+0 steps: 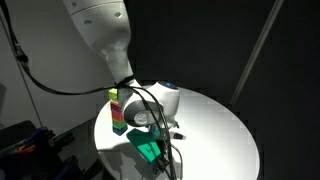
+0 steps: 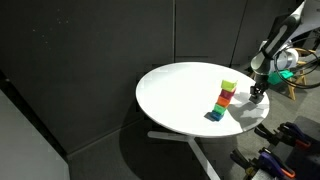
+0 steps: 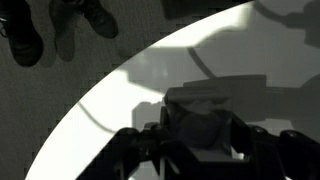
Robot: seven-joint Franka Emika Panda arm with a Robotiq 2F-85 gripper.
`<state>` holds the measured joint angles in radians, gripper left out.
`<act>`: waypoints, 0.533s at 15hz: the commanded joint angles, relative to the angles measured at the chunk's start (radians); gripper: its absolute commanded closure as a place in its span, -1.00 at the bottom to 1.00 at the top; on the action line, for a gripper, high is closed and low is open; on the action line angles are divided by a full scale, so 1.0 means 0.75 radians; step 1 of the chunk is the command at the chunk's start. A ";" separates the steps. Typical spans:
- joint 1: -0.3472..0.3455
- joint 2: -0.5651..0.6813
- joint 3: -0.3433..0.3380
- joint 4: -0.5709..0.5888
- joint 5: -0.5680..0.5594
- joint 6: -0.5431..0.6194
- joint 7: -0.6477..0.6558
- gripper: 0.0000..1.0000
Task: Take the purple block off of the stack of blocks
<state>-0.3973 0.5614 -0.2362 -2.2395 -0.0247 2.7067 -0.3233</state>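
Note:
My gripper needs to open now. The bottom edge of the purple block meets its shadow on the white tabletop, so the block would stay there if I let go now.
The stack of blocks [image 1: 117, 110] stands on the white round table [image 1: 220, 130], with a yellow-green cube on top, then red, orange, green and a dark blue one below; it also shows in an exterior view [image 2: 224, 100]. My gripper [image 2: 257, 96] is low over the table beside the stack, near the table's edge. In the wrist view, the gripper [image 3: 202, 148] is shut on a grey cube, the purple block [image 3: 200, 126], which sits between the two fingers close to the tabletop. The stack is out of the wrist view.
The table's curved edge [image 3: 90, 110] runs close to the gripper, with dark floor and a pair of boots [image 3: 25, 35] beyond it. A green object [image 1: 148, 150] lies by the arm's cables. Equipment stands past the table [image 2: 285, 70].

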 commanded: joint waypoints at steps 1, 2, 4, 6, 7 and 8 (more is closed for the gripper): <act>-0.017 0.012 0.008 0.027 -0.013 0.001 0.029 0.43; -0.017 0.013 0.008 0.028 -0.012 -0.002 0.030 -0.57; -0.018 0.015 0.008 0.030 -0.011 -0.008 0.032 -0.72; -0.017 0.014 0.007 0.030 -0.012 -0.012 0.034 -0.99; -0.016 0.005 0.007 0.025 -0.013 -0.018 0.033 -1.00; -0.016 -0.003 0.007 0.020 -0.014 -0.020 0.032 -1.00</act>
<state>-0.3973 0.5678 -0.2363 -2.2355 -0.0247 2.7067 -0.3172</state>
